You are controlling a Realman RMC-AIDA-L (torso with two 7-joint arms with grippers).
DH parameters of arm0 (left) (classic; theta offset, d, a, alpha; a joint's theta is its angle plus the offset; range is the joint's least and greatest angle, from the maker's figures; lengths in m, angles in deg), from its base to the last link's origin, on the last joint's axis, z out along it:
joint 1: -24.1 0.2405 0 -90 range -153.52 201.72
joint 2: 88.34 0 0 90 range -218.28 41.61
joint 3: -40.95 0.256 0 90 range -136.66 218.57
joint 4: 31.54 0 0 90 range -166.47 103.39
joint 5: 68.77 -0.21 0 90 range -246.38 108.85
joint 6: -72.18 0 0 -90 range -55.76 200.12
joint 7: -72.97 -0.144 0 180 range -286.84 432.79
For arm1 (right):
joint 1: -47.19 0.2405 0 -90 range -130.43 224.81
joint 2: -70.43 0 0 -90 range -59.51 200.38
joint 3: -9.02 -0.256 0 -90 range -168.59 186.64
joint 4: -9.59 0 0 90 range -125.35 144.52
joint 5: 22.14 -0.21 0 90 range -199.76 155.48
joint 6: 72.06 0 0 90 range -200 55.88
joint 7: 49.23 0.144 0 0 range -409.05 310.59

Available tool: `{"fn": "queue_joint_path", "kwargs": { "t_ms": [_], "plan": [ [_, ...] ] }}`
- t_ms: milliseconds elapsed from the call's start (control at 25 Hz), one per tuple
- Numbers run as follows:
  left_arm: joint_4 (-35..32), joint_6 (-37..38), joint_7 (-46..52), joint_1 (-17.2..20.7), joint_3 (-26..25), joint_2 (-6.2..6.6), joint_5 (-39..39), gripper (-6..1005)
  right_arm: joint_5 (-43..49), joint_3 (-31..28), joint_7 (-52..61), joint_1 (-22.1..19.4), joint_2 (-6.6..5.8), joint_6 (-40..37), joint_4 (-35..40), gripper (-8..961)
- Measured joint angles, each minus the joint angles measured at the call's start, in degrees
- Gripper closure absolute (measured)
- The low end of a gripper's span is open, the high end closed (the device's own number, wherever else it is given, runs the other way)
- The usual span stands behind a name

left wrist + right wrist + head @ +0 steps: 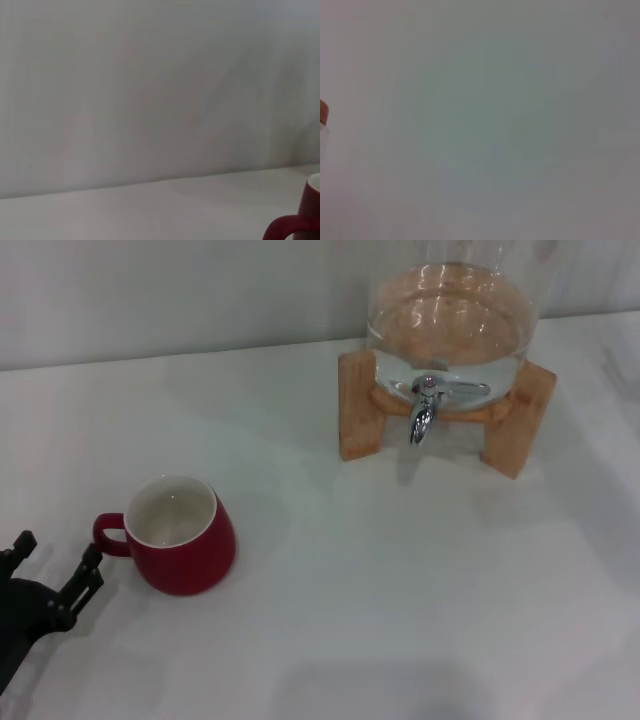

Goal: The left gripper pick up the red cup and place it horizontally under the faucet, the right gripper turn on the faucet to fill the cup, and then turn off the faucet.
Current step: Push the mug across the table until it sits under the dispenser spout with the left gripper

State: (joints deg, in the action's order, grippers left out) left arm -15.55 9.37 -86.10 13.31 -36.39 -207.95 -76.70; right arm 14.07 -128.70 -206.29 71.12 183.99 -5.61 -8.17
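My left gripper needs to move toward the handle before it closes on the red cup [190,545]. My fingers end short of the handle's outer curve [99,533].
The red cup [190,545] stands upright on the white table at the front left, white inside showing, its loop handle [108,534] turned toward my left gripper [57,553]. That black claw sits just left of the handle, open, holding nothing and not touching the cup. In the left wrist view only the red cup's [306,217] edge and handle show in a corner. The chrome faucet [424,412] points down from the clear glass jar [450,315] at the back right, with nothing under the spout. My right gripper is out of view.
The jar rests on a wooden stand [360,408] with two front legs. A white wall [180,290] runs behind the table. A sliver of wood [322,112] shows at the right wrist view's edge.
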Motion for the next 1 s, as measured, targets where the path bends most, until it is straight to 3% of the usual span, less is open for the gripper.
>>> {"fn": "queue_joint_path", "kwargs": {
  "t_ms": [1000],
  "plan": [
    [0.75, 5.51, 0.06, -4.62, -0.14, 0.26, -1.24, 197, -0.01, 0.00, 0.00, 0.53, 0.17, 1.29, 0.01, 281]
  ]
}}
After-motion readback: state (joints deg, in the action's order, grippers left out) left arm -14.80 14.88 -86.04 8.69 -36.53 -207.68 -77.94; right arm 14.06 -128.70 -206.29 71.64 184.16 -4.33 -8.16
